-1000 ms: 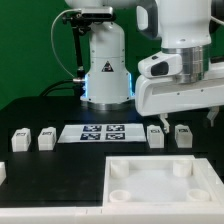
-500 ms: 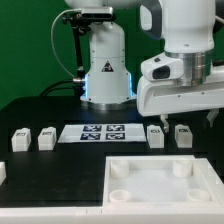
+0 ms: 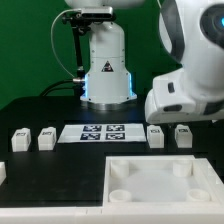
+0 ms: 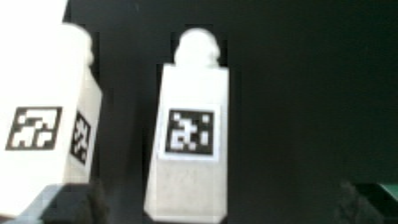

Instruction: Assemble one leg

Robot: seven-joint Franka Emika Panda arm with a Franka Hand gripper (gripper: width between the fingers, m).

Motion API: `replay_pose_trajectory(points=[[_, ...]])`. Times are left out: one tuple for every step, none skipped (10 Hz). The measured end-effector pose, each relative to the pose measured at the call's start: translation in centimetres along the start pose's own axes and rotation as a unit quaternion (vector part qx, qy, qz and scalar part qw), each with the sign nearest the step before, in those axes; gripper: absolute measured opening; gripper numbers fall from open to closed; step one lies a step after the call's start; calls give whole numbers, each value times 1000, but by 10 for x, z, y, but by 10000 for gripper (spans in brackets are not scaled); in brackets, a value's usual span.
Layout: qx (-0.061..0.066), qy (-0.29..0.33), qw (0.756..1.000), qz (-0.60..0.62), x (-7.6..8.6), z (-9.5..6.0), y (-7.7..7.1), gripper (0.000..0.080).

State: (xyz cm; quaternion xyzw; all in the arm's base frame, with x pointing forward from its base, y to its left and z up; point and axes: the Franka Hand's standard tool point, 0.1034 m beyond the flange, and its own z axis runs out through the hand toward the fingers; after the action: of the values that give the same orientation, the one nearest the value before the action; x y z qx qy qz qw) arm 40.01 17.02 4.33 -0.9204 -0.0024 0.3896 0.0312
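I will next grip the leg by its flat end (image 3: 184, 143) (image 4: 187, 200) with my gripper. That keeps the leg's round knob free for the white panel.
Four small white legs with tags lie on the black table in the exterior view: two at the left (image 3: 19, 139) (image 3: 46, 137) and two at the right (image 3: 155, 135) (image 3: 183, 133). The arm's white hand (image 3: 190, 92) hangs above the right pair, and its fingers are hidden there. In the wrist view one leg (image 4: 192, 120) lies lengthwise in the middle, with a second leg (image 4: 45, 110) beside it. My gripper (image 4: 214, 208) is open. One dark fingertip (image 4: 54, 206) shows on each side of the middle leg, apart from it.
The marker board (image 3: 103, 131) lies between the two pairs of legs. The large white panel (image 3: 150, 165) with round corner sockets lies at the front. The robot base (image 3: 105, 65) stands at the back. A small white part (image 3: 3, 171) sits at the exterior view's left edge.
The arm's hand has swung toward the exterior view's right and tilted. Its fingers, seen earlier above the right pair of legs, no longer show there. The legs and panel have not moved.
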Motion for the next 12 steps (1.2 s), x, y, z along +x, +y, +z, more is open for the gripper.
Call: replay_pose_trajectory(points=[[-2, -56, 998, 0, 1, 1, 1, 649], [-1, -78, 997, 0, 5, 1, 1, 649], [-1, -74, 997, -1, 7, 1, 1, 649], [-1, -76, 997, 0, 7, 2, 1, 649], [-2, -83, 997, 5, 7, 13, 2, 649], [-3, -88, 996, 7, 8, 22, 2, 649], [-4, -82, 997, 7, 10, 30, 1, 649], [-5, -82, 997, 7, 9, 37, 2, 649], [-6, -85, 996, 11, 8, 39, 3, 649], [-6, -85, 996, 14, 8, 39, 3, 649], [-6, -85, 996, 14, 8, 39, 3, 533], [-6, -85, 996, 14, 8, 39, 3, 382]])
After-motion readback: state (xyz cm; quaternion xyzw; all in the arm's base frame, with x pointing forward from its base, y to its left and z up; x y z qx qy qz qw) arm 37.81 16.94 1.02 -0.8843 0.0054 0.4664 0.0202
